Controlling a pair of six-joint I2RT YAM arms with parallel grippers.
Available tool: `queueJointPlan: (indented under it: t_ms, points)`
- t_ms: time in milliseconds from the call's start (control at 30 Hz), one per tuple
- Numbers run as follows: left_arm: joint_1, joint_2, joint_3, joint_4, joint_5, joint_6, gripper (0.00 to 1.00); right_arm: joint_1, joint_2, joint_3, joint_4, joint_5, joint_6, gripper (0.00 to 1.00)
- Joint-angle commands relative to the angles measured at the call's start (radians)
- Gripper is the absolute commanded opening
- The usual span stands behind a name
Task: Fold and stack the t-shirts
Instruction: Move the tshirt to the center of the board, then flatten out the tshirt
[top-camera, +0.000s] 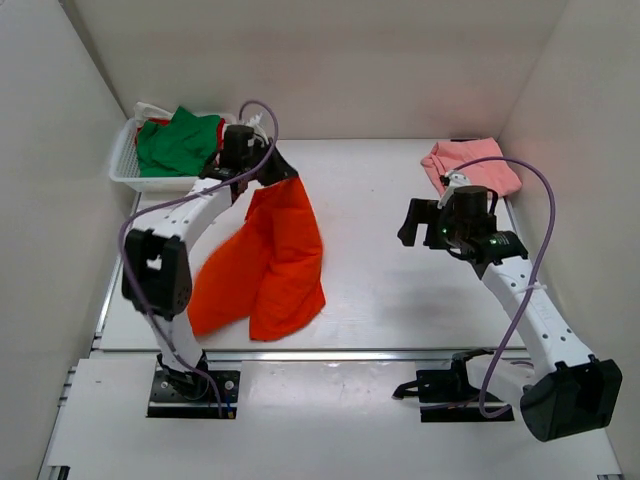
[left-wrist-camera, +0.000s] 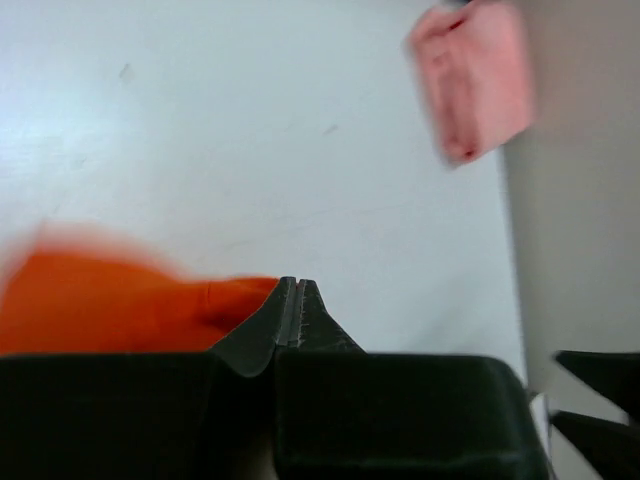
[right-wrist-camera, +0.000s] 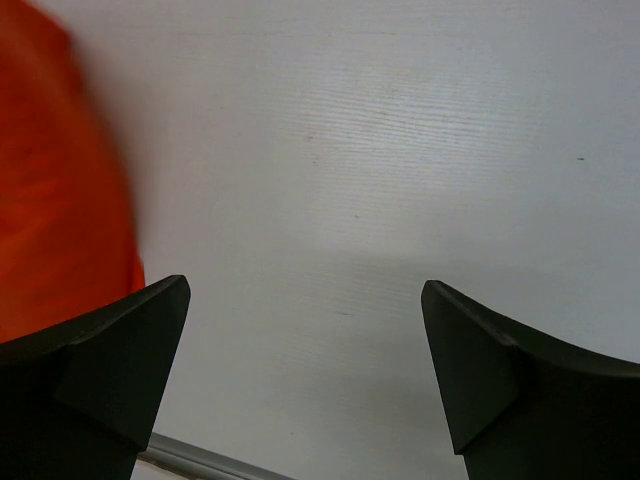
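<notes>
To spread the orange-red t-shirt (top-camera: 265, 260), my right gripper next needs to take hold of it by a trailing near-edge corner, away from my left gripper.
My left gripper (top-camera: 272, 166) is shut on a corner of the bright orange-red t-shirt (top-camera: 265, 260), holding it up so the cloth hangs and trails onto the table toward the near left. In the left wrist view the jaws of this gripper (left-wrist-camera: 297, 286) are pressed together, with orange cloth (left-wrist-camera: 120, 305) bunched at their left. A pale pink t-shirt (top-camera: 470, 165) lies folded at the back right, also visible as a pink t-shirt (left-wrist-camera: 472, 80). The green t-shirt (top-camera: 178, 140) fills the basket over a sliver of red t-shirt (top-camera: 151, 123). My right gripper (top-camera: 415, 222) hovers wide open and empty over bare table (right-wrist-camera: 305, 300), with the orange shirt (right-wrist-camera: 60, 180) to its left.
The white mesh basket (top-camera: 125, 165) stands at the back left corner. White walls close in the table on the left, back and right. A metal rail (top-camera: 350, 352) runs along the table's near edge.
</notes>
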Motion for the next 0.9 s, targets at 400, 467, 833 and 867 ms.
queueJointPlan:
  t_ms: [400, 467, 833, 867]
  points:
    - [0.147, -0.098, -0.173, 0.098, 0.081, 0.007, 0.86, 0.475, 0.234, 0.005, 0.213, 0.053, 0.081, 0.99]
    - [0.182, -0.161, -0.187, 0.007, 0.058, 0.058, 0.84, 0.539, 0.310, 0.010, 0.249, 0.036, 0.084, 0.99]
    - [0.265, -0.558, -0.811, -0.117, -0.107, 0.135, 0.83, 0.784, 0.524, 0.062, 0.355, 0.105, 0.047, 0.47]
    - [0.255, -0.565, -0.826, -0.123, -0.126, 0.129, 0.84, 0.813, 0.533, 0.060, 0.365, 0.122, 0.035, 0.46]
